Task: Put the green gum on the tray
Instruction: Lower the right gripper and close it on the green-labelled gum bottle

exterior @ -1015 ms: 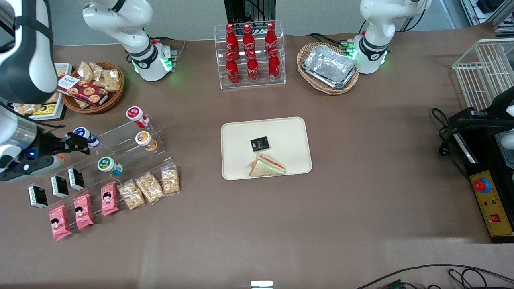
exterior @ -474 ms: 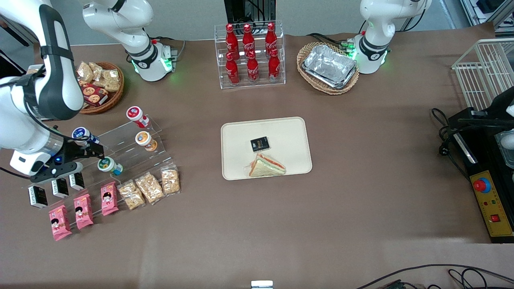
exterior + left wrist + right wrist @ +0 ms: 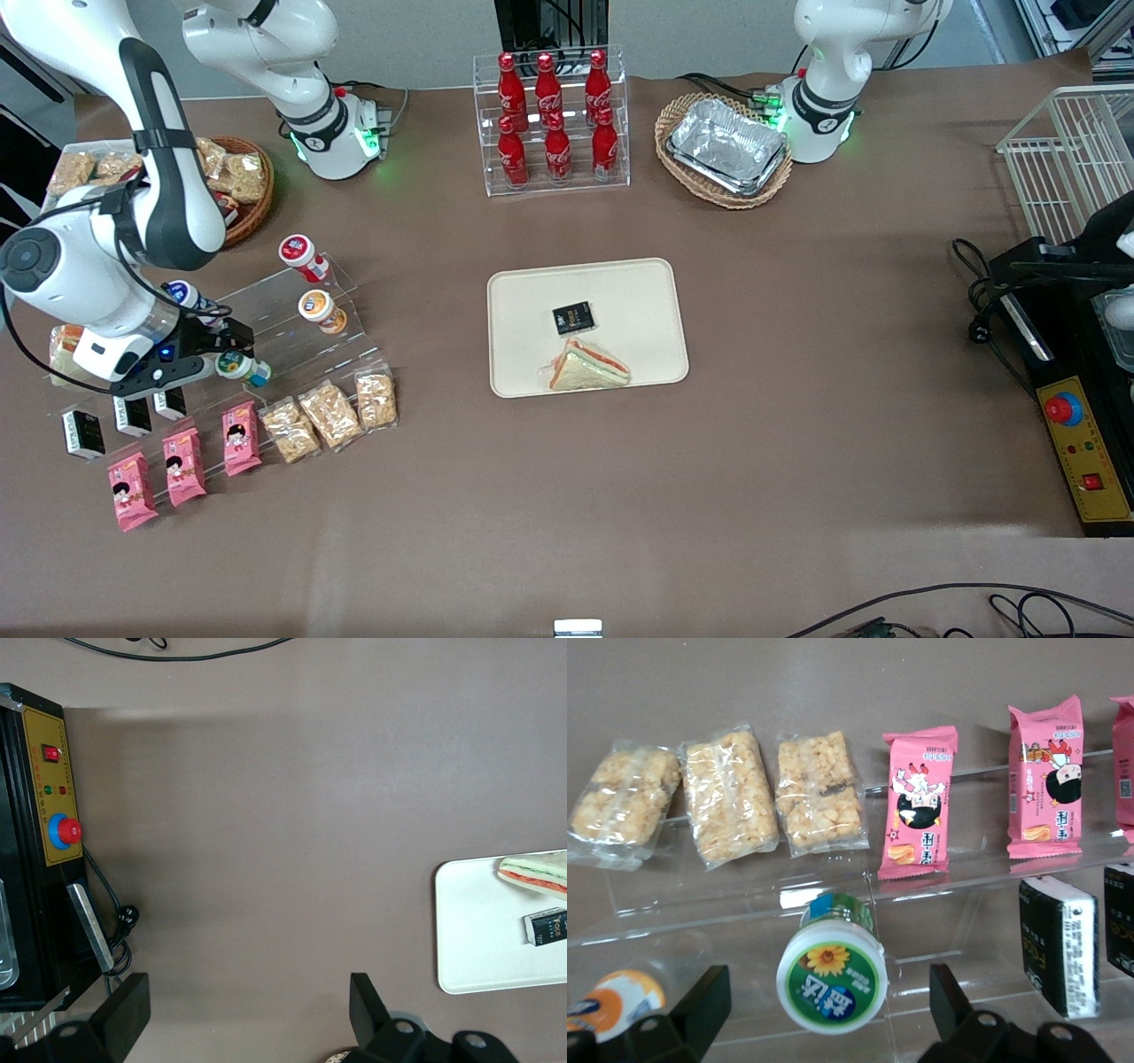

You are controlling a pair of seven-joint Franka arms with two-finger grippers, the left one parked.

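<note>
My right gripper picks up the gum by its white-rimmed lid [image 3: 230, 365] next, to place the green gum on the cream tray [image 3: 620, 288].
The green gum [image 3: 241, 367] is a small white jar with a green lid bearing a yellow flower; it lies on the clear acrylic step rack [image 3: 292, 337]. My right gripper [image 3: 221, 350] is open above the jar, still short of it. In the right wrist view the green gum [image 3: 833, 972] sits between the two black fingertips [image 3: 704, 997], which stand apart from it on each side. The cream tray [image 3: 620, 288] lies mid-table, toward the parked arm from the rack, holding a sandwich [image 3: 586, 366] and a small black packet [image 3: 573, 318].
On the rack are an orange-lidded jar [image 3: 319, 310], a red-lidded jar [image 3: 299, 253] and a blue-lidded jar [image 3: 182, 294]. Black packets [image 3: 82, 432], pink wafer packs [image 3: 182, 465] and cereal bars [image 3: 330, 415] lie nearer the camera. A cola bottle rack [image 3: 551, 120] and a snack basket [image 3: 232, 177] stand farther back.
My right gripper has moved from the blue-lidded jar's level nearer to the camera and toward the green gum, not yet reaching its lid. The jar has not moved.
</note>
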